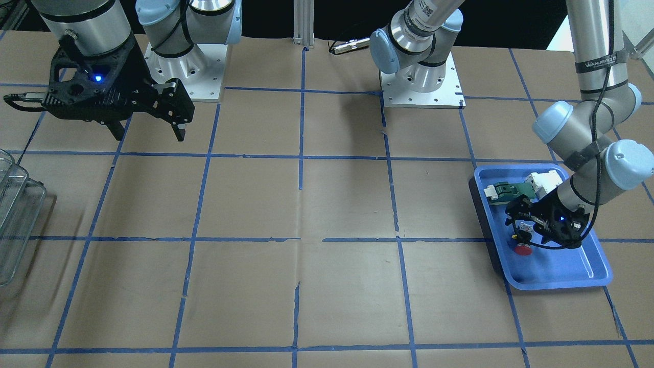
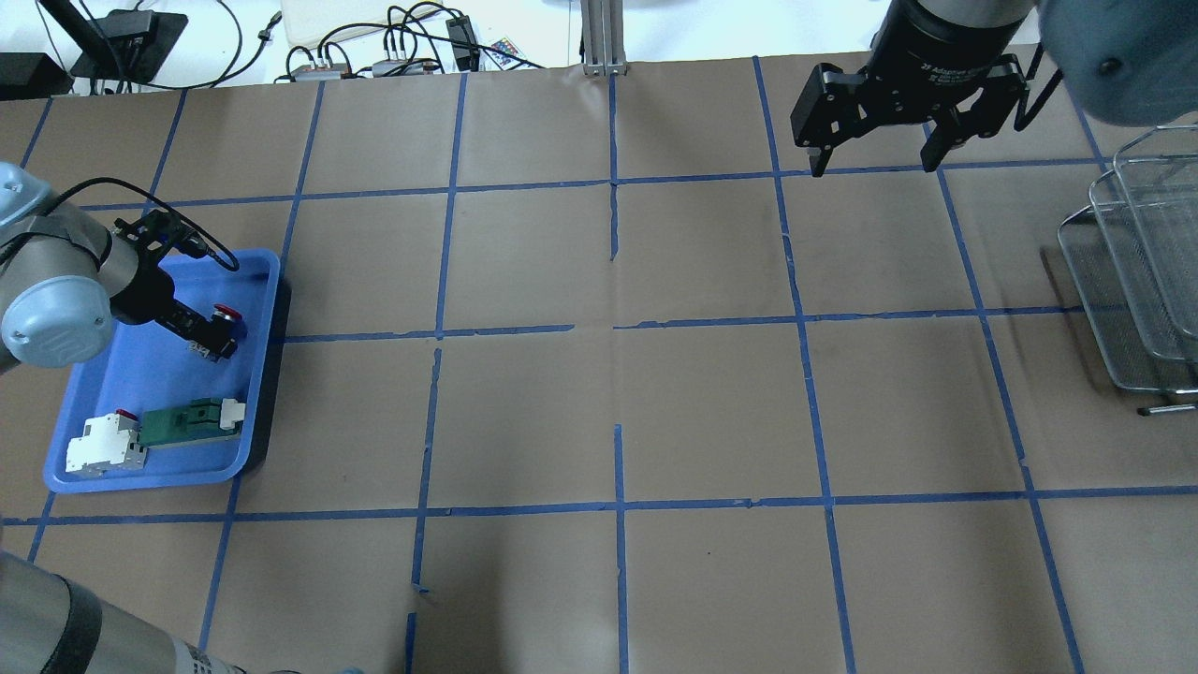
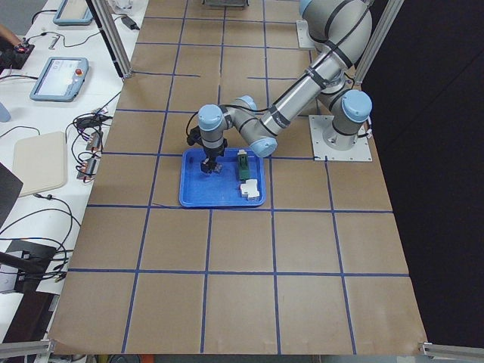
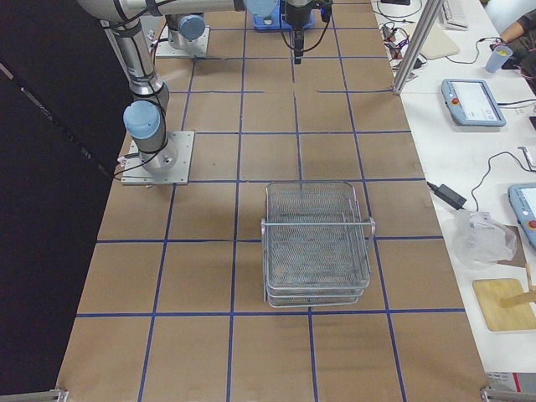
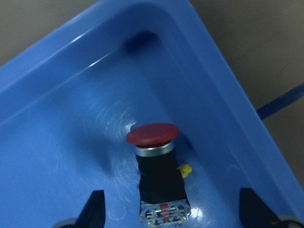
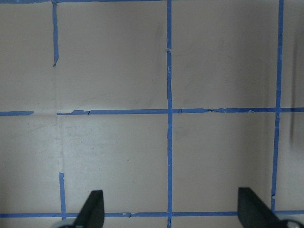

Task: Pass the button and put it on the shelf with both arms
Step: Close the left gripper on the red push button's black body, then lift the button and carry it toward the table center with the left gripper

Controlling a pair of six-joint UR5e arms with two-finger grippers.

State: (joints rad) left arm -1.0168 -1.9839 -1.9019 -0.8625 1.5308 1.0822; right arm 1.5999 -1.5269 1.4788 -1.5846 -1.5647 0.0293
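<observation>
The robot should next grab the button by its black body with the left gripper, which leaves the button's red cap free to pass to the right gripper.
The button, with a red cap on a black body, lies on its side in the blue tray. It also shows in the front-facing view and the overhead view. My left gripper is open and low in the tray, with a finger on each side of the button's body and not touching it. It also shows in the front-facing view and the overhead view. My right gripper is open and empty, held high above the table. The wire shelf stands at the table's right end.
The blue tray also holds a green-and-white flat part and a white block with red, close to my left wrist. The tray wall rises just beyond the button. Brown paper with blue tape lines covers the table.
</observation>
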